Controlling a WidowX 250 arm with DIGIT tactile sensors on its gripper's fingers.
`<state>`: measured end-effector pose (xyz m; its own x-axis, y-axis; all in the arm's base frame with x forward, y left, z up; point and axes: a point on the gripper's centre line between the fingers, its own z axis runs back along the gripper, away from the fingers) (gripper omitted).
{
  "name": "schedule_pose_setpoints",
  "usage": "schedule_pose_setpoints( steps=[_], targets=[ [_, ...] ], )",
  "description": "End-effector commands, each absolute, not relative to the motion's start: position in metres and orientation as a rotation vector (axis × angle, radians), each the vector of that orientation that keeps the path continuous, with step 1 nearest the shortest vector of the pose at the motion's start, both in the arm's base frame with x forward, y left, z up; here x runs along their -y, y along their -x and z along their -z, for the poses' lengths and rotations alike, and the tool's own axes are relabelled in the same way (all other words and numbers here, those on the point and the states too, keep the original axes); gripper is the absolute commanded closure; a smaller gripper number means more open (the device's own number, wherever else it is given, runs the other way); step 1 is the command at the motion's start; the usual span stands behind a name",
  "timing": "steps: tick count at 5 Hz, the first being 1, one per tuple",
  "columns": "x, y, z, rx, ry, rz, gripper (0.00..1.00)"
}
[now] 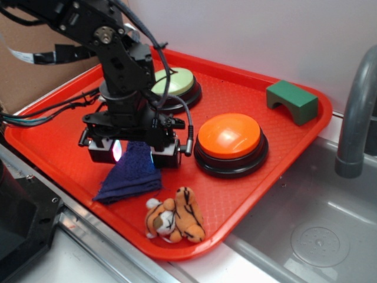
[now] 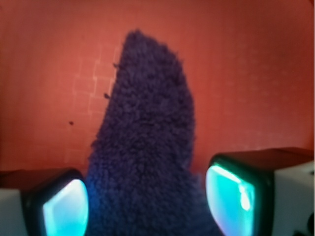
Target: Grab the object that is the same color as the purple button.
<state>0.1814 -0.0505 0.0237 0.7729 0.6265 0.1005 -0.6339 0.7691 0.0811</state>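
My gripper should close on the cloth, because its fingers are beside the cloth's narrow far end, low over the red tray.
The object, a small folded dark purple-blue terry cloth, lies on the red tray near its front left. My gripper is down over the cloth's narrow far end and stands open, one finger on each side. In the wrist view the cloth runs up between the two glowing teal pads, filling most of the gap at my gripper, with its tip pointing away. The purple button is hidden in both views.
A light green button sits behind the arm and a larger orange button to the right of the gripper. A plush tiger lies by the tray's front edge. A green block sits at the far right corner. A sink and faucet are on the right.
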Motion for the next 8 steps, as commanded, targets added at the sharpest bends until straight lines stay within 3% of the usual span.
schedule_pose_setpoints(
  steps=[1,2,6,7,8],
  targets=[
    [0.041,-0.187,-0.018,0.161,0.073,-0.669,0.00],
    [0.041,-0.186,-0.017,0.173,0.087,-0.684,1.00],
    [0.039,-0.191,-0.025,0.165,0.080,-0.630,1.00],
    [0.029,-0.197,-0.057,0.118,0.074,-0.532,1.00],
    [0.011,-0.201,-0.106,0.098,0.100,-0.405,1.00]
  ],
)
